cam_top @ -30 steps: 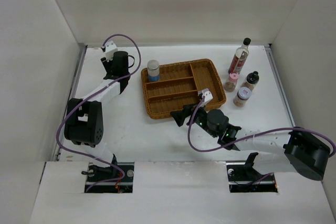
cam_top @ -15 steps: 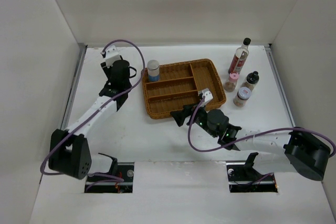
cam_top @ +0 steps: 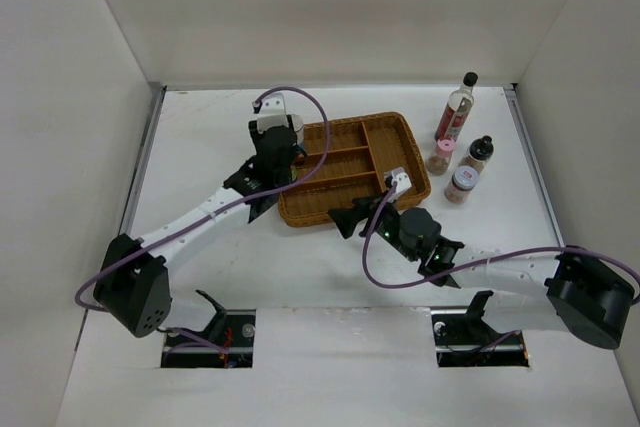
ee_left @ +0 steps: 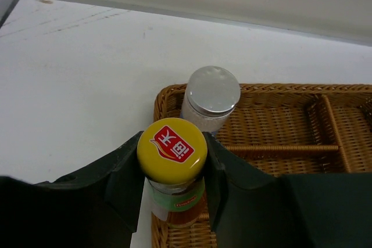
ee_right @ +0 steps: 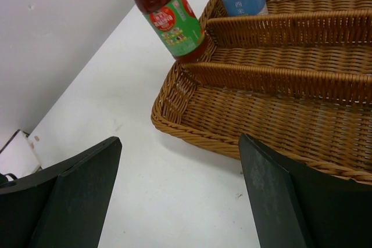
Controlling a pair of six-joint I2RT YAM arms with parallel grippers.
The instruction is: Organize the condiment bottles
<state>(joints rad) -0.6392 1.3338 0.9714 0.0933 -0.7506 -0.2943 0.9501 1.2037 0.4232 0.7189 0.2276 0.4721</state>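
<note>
The red sauce bottle hangs tilted above the tray's rim and would topple if the left gripper opened now, so the left gripper should first move the bottle about 4 cm to the right and lower it about 6 cm into the section of the tray, then let go.
My left gripper is shut on the yellow cap of a red sauce bottle with a green label. In the right wrist view the bottle hangs tilted over the left rim of the brown wicker tray. Just behind it the blue-labelled, white-lidded jar stands at the tray's back left corner. From above, the left gripper hides the bottle. My right gripper stands open and empty by the tray's front edge. Right of the tray stand a tall clear bottle, a pink-lidded shaker, a black-capped shaker and a red-labelled shaker.
The tray has long compartments running left to right and one cross compartment at its right end. White walls close the table at the back and on both sides. The left arm's purple cable loops above the tray's left end.
The left arm has swung right from the back left of the table to the tray's left end, still gripping the bottle. The right arm has hardly moved.
</note>
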